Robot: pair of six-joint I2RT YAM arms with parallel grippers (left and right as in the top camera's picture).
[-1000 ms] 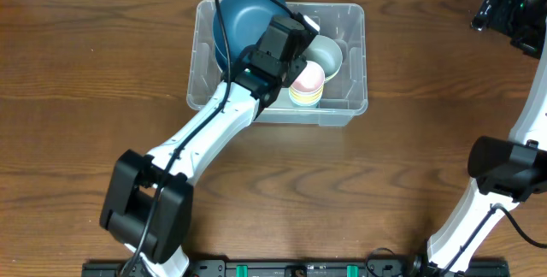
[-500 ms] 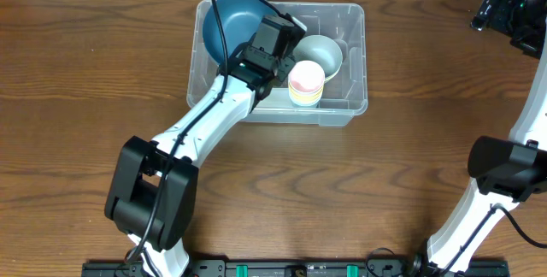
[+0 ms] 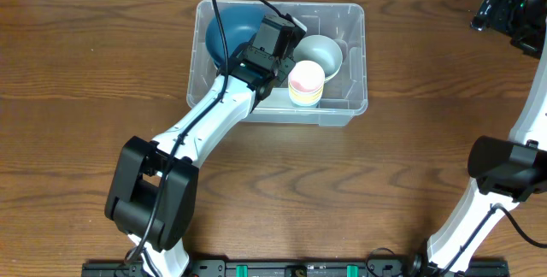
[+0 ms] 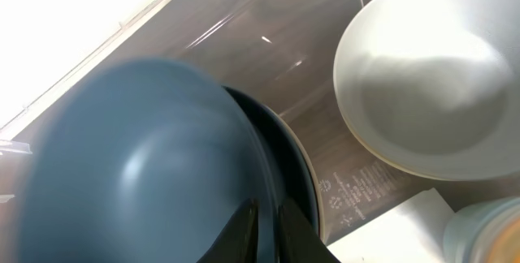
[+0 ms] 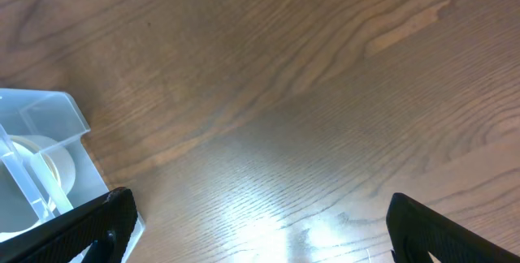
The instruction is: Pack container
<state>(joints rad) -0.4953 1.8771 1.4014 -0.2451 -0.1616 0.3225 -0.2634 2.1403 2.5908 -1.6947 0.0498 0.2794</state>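
The blue bowl's rim at my fingers is inside the rims of the stacked bowls beneath it. My left gripper will let go of the blue bowl.
The clear plastic container [image 3: 350,106] stands at the table's back centre. Inside it, at the left end, lies a blue bowl [image 3: 224,31]; a cream bowl [image 3: 320,55] and a stack of pastel cups [image 3: 306,83] sit to its right. My left gripper [image 4: 266,232] reaches into the container and is shut on the blue bowl's rim [image 4: 146,157], with one finger inside and one outside. The cream bowl [image 4: 431,92] shows to the right in the left wrist view. My right gripper [image 5: 260,230] is open wide and empty over bare table, with the container's corner [image 5: 49,133] at its left.
The brown wooden table [image 3: 85,123] surrounds the container. The right arm's base [image 3: 504,170] stands at the front edge, right of centre, and its wrist [image 3: 513,16] is raised at the back right corner. A white label [image 4: 398,226] lies on the container floor.
My left gripper has lowered the blue bowl from tilted upright to lying flatter in the container's left end. The right arm has not moved.
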